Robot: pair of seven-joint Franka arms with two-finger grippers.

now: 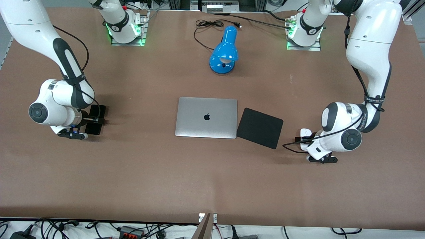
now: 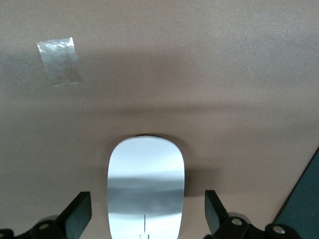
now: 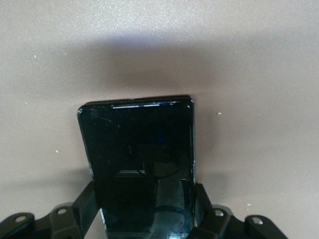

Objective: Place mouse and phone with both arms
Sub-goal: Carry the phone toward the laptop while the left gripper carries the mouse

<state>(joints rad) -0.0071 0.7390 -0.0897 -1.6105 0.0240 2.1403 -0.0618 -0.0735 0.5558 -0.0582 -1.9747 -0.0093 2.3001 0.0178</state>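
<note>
I should close my left gripper on the white mouse now, since that gripper's open fingers are on either side of the mouse.
The white oval mouse [image 1: 304,132] lies on the brown table toward the left arm's end, beside the black pad. My left gripper [image 1: 304,139] is low over it. In the left wrist view the mouse [image 2: 146,174] lies between the fingers [image 2: 79,217] with a gap on each side, so my left gripper [image 2: 147,219] is open. The black glossy phone [image 1: 100,110] is toward the right arm's end. My right gripper [image 1: 95,120] is down on it. In the right wrist view both fingers [image 3: 85,204] press the long edges of the phone [image 3: 137,144], so my right gripper [image 3: 144,204] is shut on it.
A closed silver laptop [image 1: 206,117] lies mid-table with a matte black square pad [image 1: 259,127] beside it; the pad's corner shows in the left wrist view [image 2: 305,209]. A blue desk lamp [image 1: 224,51] with a black cable stands nearer the arm bases. A tape scrap [image 2: 61,60] is stuck to the table.
</note>
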